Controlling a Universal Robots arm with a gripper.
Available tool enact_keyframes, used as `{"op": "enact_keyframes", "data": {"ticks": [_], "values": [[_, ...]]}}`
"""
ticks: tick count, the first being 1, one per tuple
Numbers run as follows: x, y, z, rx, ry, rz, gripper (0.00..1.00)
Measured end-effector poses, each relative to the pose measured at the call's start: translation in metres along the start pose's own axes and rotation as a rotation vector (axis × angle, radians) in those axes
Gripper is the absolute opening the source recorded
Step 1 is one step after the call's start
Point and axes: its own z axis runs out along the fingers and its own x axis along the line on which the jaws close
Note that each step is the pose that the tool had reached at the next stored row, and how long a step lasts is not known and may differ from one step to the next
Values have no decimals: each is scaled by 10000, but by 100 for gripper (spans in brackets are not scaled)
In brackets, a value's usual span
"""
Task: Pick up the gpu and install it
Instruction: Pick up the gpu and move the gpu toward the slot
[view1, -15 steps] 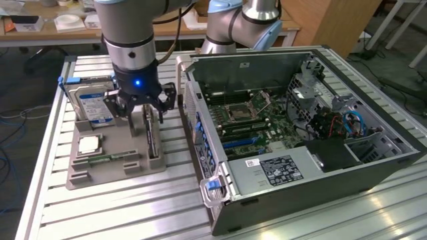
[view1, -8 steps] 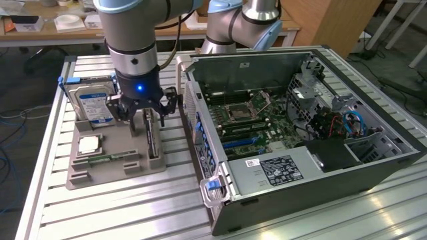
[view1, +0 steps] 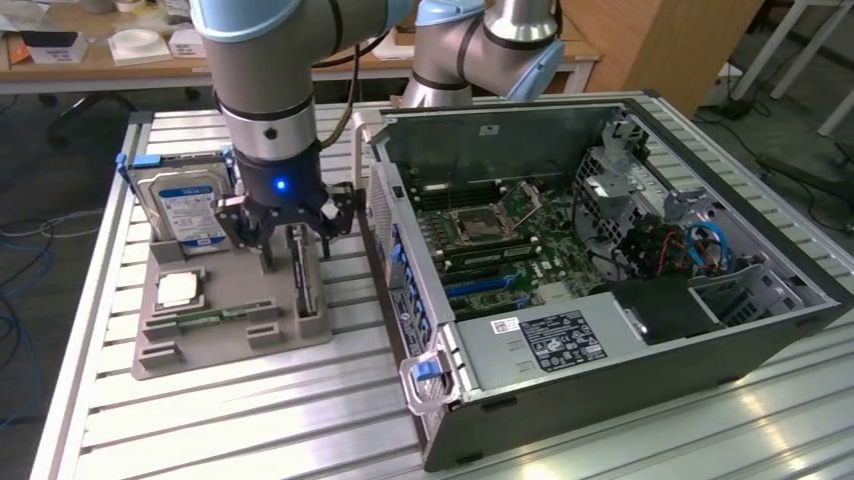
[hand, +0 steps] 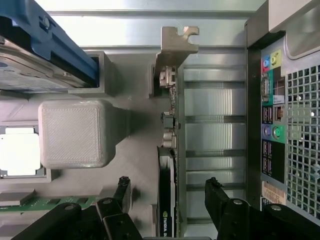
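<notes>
In the wrist view, the gripper's fingers reach down beside both sides of the GPU's black body (hand: 166, 195), so my gripper closes on the GPU next.
The gpu (view1: 306, 283) is a thin black card standing on edge in a slot of the grey tray (view1: 227, 345), to the exterior view's left of the open computer case (view1: 601, 330). My gripper (view1: 295, 238) hangs just above the card's middle, open, one finger on each side. In the wrist view the gpu (hand: 166, 170) runs edge-on between the two black fingertips (hand: 123, 186), with clear gaps on both sides. Its silver bracket (hand: 176, 47) is at the far end. Nothing is held.
The tray also holds a blue-labelled hard drive (view1: 187, 205), a square processor chip (view1: 179, 289) and a green memory stick (view1: 211, 316). The case's rear panel (hand: 272, 125) stands close beside the card. The motherboard (view1: 501, 240) lies exposed inside the case.
</notes>
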Motion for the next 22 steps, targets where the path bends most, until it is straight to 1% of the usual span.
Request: {"op": "enact_keyframes", "data": {"ticks": [3, 5, 7, 14, 16, 19, 21, 22], "values": [[1, -2, 45, 0, 7, -48, 71], [1, -3, 68, -5, 16, -237, 71], [2, -3, 70, -5, 24, -346, 71], [2, -3, 71, -7, 23, -347, 71], [2, -3, 71, -7, 23, -348, 69], [2, -3, 71, -7, 23, -348, 51], [1, -3, 72, -7, 23, -348, 51], [2, -3, 71, -7, 23, -347, 45]]}}
